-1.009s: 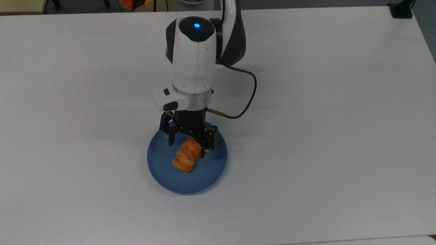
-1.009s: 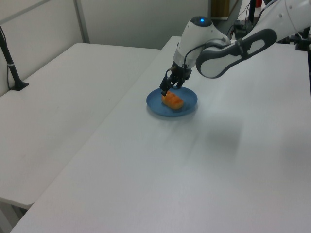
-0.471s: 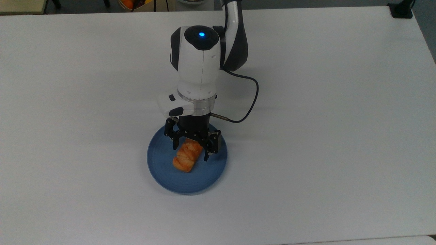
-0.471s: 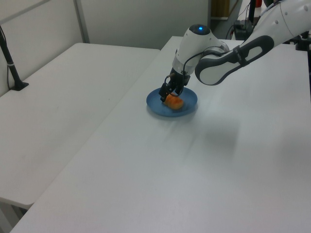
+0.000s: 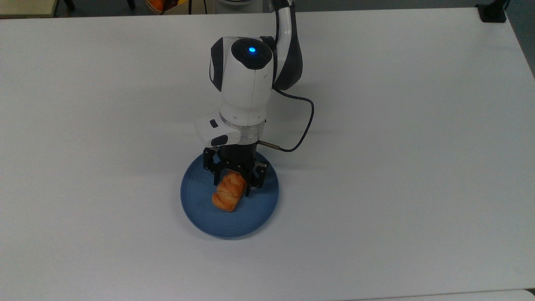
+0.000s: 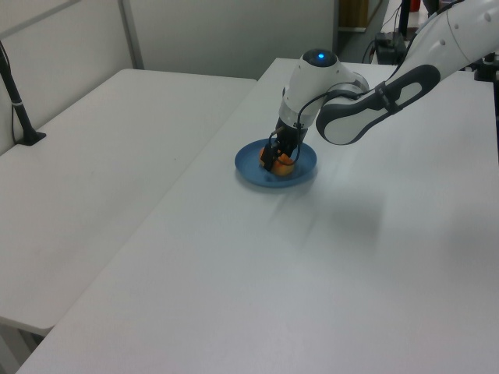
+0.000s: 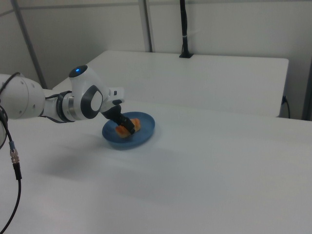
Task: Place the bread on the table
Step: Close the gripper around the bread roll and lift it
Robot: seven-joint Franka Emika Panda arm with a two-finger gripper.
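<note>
My gripper takes hold of the bread around its middle (image 6: 281,163) next, to move the bread from the blue plate onto the table.
The bread (image 5: 227,195) is a small golden-orange ridged loaf lying on a round blue plate (image 5: 199,209) near the middle of the white table (image 5: 397,146). My gripper (image 5: 232,186) points down over the loaf's far end. It is open, with one black finger close to each side of the loaf and the tips low by the plate. In the left view the gripper (image 6: 274,162) covers part of the bread (image 6: 285,163) on the plate (image 6: 251,167). In the right view the bread (image 7: 136,124) shows on either side of the gripper (image 7: 127,129).
A black cable (image 5: 307,121) loops off the wrist to the top view's right. A black post base (image 5: 493,12) sits at the table's far right corner. A second white table (image 6: 101,148) stands alongside at the left view's left.
The gripper has come down over the plate and its fingers have drawn closer together around the bread's far end. The bread and plate have not moved.
</note>
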